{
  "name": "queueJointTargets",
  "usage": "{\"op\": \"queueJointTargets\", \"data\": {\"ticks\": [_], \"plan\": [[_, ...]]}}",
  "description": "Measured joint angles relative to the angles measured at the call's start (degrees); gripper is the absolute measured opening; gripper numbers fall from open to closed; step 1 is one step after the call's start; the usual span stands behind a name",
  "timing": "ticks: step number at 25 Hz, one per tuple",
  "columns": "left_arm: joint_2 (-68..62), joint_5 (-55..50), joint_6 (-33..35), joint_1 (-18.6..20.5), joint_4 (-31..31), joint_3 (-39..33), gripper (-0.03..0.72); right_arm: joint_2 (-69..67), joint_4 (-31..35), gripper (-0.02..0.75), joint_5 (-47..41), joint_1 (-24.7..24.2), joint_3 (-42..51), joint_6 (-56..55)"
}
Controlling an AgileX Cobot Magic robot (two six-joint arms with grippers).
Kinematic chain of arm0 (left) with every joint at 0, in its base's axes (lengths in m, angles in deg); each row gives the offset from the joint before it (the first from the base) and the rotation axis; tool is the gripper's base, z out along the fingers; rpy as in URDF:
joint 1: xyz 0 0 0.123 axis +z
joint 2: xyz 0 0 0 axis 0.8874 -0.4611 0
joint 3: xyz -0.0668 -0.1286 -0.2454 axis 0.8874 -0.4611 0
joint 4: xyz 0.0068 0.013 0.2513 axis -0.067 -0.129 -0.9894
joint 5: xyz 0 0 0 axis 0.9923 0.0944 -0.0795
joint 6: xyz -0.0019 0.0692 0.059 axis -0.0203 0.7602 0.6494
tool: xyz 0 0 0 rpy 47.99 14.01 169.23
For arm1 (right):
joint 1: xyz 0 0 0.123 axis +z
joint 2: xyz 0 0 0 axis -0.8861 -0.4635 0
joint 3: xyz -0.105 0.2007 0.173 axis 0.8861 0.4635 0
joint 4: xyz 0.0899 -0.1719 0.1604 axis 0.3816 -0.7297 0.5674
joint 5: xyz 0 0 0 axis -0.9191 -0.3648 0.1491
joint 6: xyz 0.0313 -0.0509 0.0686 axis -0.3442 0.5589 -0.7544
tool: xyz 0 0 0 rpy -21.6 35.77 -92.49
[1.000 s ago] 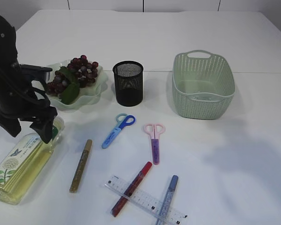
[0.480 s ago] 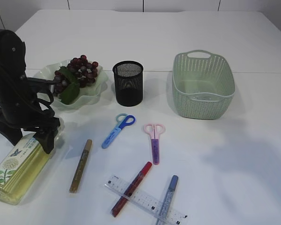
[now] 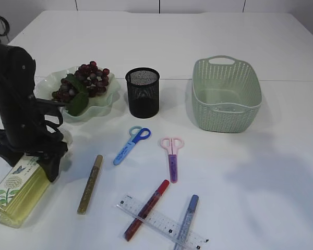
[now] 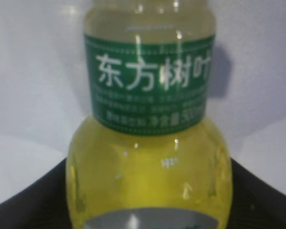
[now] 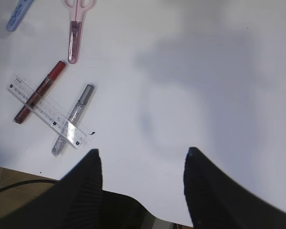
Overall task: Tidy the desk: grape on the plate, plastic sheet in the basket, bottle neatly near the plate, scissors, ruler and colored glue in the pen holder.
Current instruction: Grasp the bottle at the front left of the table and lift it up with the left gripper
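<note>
My left gripper will next grab the bottle's upper part below the cap (image 4: 148, 81), to stand it neatly near the plate.
The bottle (image 3: 14, 194) of yellow liquid with a green label lies on its side at the front left. My left gripper (image 3: 27, 160) stands open over its upper part, a finger on either side; in the left wrist view the bottle (image 4: 150, 157) fills the gap. Grapes (image 3: 86, 78) rest on the pale green plate (image 3: 107, 101). Blue scissors (image 3: 130, 145), pink scissors (image 3: 172, 156), ruler (image 3: 161, 221) and gold (image 3: 89, 183), red (image 3: 146, 209) and silver (image 3: 186, 221) glue sticks lie loose. My right gripper (image 5: 143, 151) hangs open and empty. No plastic sheet is in view.
The black mesh pen holder (image 3: 142, 92) stands right of the plate, and the green basket (image 3: 227, 94) stands at the back right. The right wrist view shows the ruler (image 5: 47, 110) crossing two glue sticks, and the table's front edge (image 5: 19, 168).
My left gripper has come down and towards the front along the bottle, so its fingers now straddle the bottle's upper part. The jaws have narrowed a little. Nothing else moved.
</note>
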Motion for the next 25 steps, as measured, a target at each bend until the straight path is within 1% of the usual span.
{"op": "queueJointTargets", "data": {"ticks": [7, 13, 15, 25], "plan": [[-0.4, 0.0, 0.1, 0.0, 0.2, 0.0, 0.57, 0.0, 0.1, 0.437, 0.0, 0.0, 0.0, 0.0], [-0.4, 0.0, 0.1, 0.0, 0.4, 0.1, 0.462, 0.0, 0.1, 0.438, 0.0, 0.0, 0.0, 0.0], [-0.4, 0.0, 0.2, 0.0, 0.4, 0.1, 0.438, 0.0, 0.1, 0.438, 0.0, 0.0, 0.0, 0.0], [-0.4, 0.4, 0.1, 0.0, 0.6, 0.1, 0.432, 0.0, 0.1, 0.437, 0.0, 0.0, 0.0, 0.0]]}}
